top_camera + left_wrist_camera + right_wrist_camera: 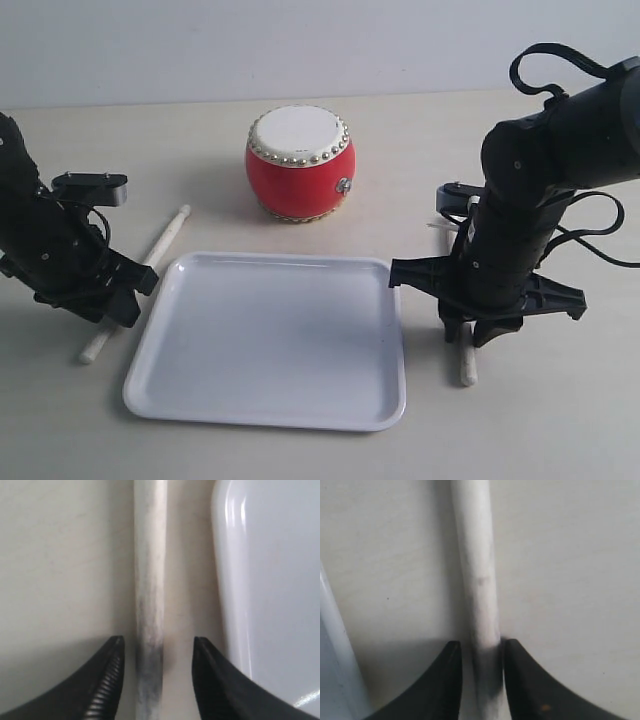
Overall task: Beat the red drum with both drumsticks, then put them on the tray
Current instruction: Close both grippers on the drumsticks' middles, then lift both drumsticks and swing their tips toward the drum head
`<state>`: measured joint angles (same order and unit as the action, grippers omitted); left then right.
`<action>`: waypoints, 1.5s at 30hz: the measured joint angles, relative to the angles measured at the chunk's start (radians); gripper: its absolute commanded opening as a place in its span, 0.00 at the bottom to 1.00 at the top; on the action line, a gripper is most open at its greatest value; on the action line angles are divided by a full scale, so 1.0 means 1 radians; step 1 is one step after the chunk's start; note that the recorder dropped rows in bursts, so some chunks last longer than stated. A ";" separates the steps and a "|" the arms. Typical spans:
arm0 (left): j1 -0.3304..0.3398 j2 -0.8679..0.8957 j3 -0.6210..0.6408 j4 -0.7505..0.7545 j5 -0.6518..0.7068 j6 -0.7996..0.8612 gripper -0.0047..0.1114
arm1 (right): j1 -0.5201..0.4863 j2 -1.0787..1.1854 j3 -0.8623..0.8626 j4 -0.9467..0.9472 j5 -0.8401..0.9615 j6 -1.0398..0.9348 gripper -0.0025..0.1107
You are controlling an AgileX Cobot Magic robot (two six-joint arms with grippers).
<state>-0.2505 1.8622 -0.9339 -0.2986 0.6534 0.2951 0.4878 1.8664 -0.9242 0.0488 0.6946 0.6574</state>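
The drumstick already lies between my left gripper's open fingers, so my left gripper should next close on the drumstick to pick it up.
The red drum stands upright at the back, beyond the white tray. One pale drumstick lies on the table left of the tray. My left gripper is low over it. In the left wrist view this gripper is open, with the drumstick between the jaws and a gap on each side; the tray lies close by. The other drumstick lies right of the tray under my right gripper. In the right wrist view that gripper is closing on the drumstick, which rests on the table.
The tray's rim runs close beside the right gripper. The right arm's black body hides the middle of the right drumstick. A pale wall rises behind the drum.
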 measured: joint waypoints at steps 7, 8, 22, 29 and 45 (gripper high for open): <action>0.000 0.000 0.000 0.000 0.000 0.000 0.41 | 0.000 0.000 0.000 0.002 0.010 0.002 0.02; 0.000 0.000 0.000 0.000 0.000 0.000 0.41 | 0.000 0.000 0.000 0.002 0.010 0.002 0.02; 0.000 0.002 0.017 0.014 0.000 0.000 0.23 | 0.000 -0.048 0.000 -0.007 -0.004 -0.024 0.02; 0.000 0.002 0.017 0.018 0.002 0.000 0.04 | 0.000 -0.112 -0.005 -0.049 -0.011 -0.057 0.02; -0.135 -0.223 -0.192 0.072 0.345 -0.002 0.04 | 0.000 -0.273 -0.169 0.239 0.286 -0.747 0.02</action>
<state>-0.3856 1.6390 -1.1258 -0.2262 0.9982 0.2928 0.4878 1.5933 -1.0930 0.2881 0.9805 -0.0894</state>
